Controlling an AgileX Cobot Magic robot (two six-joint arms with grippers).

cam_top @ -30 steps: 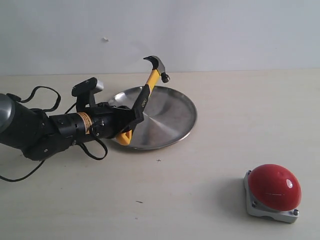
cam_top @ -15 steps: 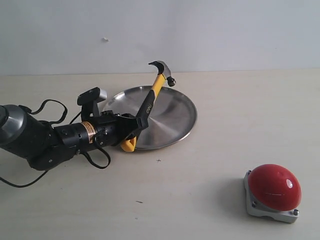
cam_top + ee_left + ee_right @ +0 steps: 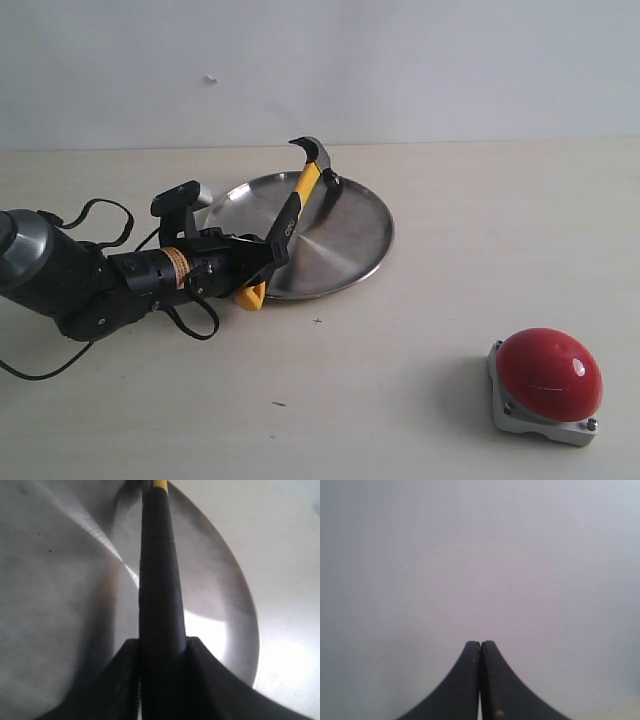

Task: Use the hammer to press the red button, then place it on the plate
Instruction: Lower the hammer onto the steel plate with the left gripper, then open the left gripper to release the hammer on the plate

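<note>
The handle sits low over the silver plate, so it is time for my left gripper to open now, and the hammer would lie there.
My left gripper (image 3: 272, 250) is shut on the black part of the hammer's handle (image 3: 160, 600). The hammer (image 3: 298, 197) slants up and away over the silver plate (image 3: 350, 240), its dark head (image 3: 315, 155) low at the plate's far side and its yellow looped end (image 3: 250, 294) just off the near rim. The plate (image 3: 60, 605) fills the left wrist view under the handle. The red button (image 3: 548, 375) sits on its silver base at the front right, far from the hammer. My right gripper (image 3: 480, 645) is shut with nothing in it, facing a blank surface, and is absent from the exterior view.
The left arm (image 3: 70, 275) with its looped black cables lies low across the table's left side. A pale wall stands behind the beige table (image 3: 400, 400).
The left gripper has carried the hammer down towards the plate; the head has dropped from well above the far rim to just over it. The button and plate have not moved.
</note>
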